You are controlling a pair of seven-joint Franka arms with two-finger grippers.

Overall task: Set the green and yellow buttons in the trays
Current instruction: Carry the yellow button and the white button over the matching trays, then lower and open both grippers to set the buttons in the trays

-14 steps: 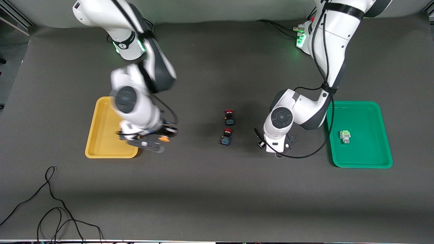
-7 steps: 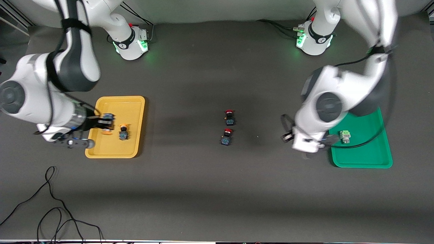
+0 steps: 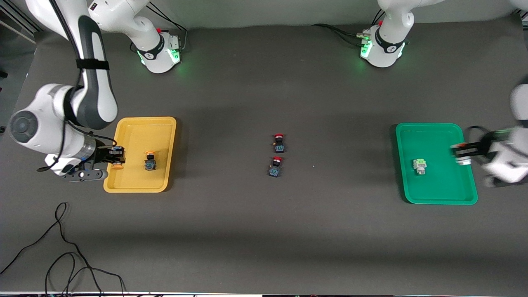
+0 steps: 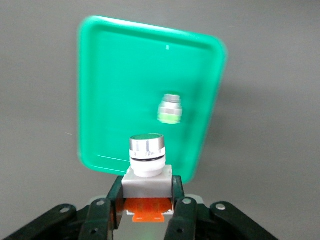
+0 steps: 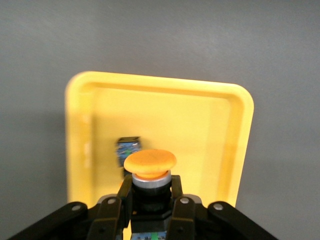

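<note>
My right gripper should keep hold of the orange-yellow capped button [image 5: 150, 162] until the button is lower, because it is still high above the bottom of the yellow tray.
My right gripper [image 3: 116, 159] is shut on an orange-yellow capped button [image 5: 150, 162] and holds it over the outer edge of the yellow tray [image 3: 136, 136]. A second orange-yellow capped button [image 3: 150, 161] lies in that tray and also shows in the right wrist view [image 5: 128, 149]. My left gripper [image 3: 463, 154] is shut on a grey-bodied button with an orange end [image 4: 146, 160], over the outer edge of the green tray [image 3: 433, 140]. Another grey-bodied button with a green top [image 3: 420, 166] lies in the green tray [image 4: 125, 75].
Two red-capped black-blue buttons [image 3: 279, 142] [image 3: 275, 166] stand close together at the middle of the table. A black cable [image 3: 62, 247] loops on the table near the front camera at the right arm's end.
My right gripper has carried its button across the yellow tray to its outer edge. My left gripper has swung from the table's middle across the green tray to its outer edge, button in grip.
</note>
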